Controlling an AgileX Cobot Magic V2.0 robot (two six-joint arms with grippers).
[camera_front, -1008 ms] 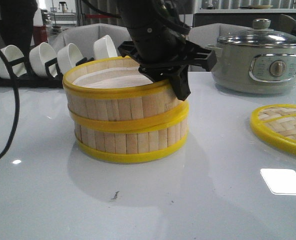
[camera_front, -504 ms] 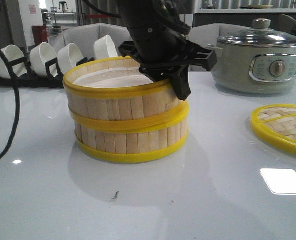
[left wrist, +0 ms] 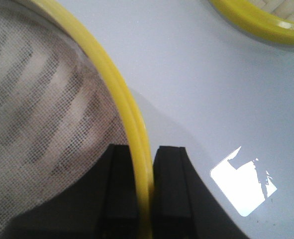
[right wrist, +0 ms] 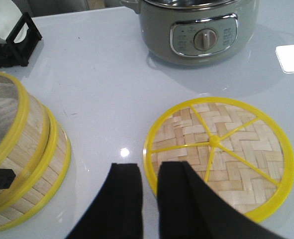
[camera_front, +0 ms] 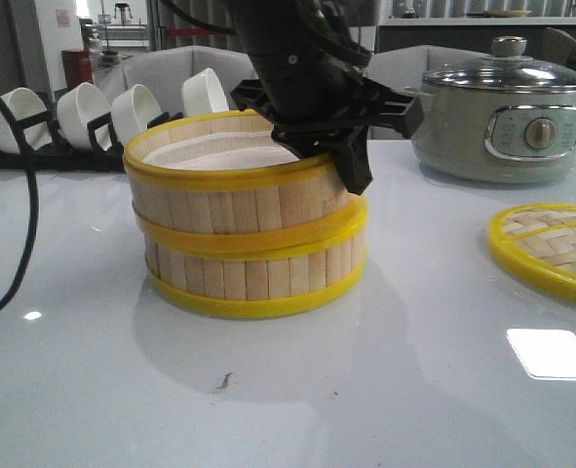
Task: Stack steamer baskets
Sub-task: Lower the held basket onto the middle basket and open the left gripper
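The upper basket's lower edge is on the lower basket's rim and would settle stacked, so my left gripper should open now.
Two steamer baskets stand stacked mid-table: the upper basket (camera_front: 229,200) sits slightly tilted on the lower basket (camera_front: 249,278). My left gripper (camera_front: 341,166) reaches down from above and is shut on the upper basket's right rim. In the left wrist view the yellow rim (left wrist: 112,74) runs between the two black fingers of the left gripper (left wrist: 146,149), with the pale woven cloth lining (left wrist: 37,114) to one side. My right gripper (right wrist: 149,169) hovers above the table beside the stack (right wrist: 22,149), fingers slightly apart and holding nothing. It does not show in the front view.
A flat woven lid (camera_front: 551,249) with a yellow rim lies at the right, under the right gripper's fingers (right wrist: 219,149). A grey electric cooker (camera_front: 507,122) stands at the back right. A rack of white bowls (camera_front: 83,117) lines the back left. A black cable (camera_front: 24,234) hangs at the left.
The stack and my left gripper have not moved. A dark figure at the far left background has gone from view.
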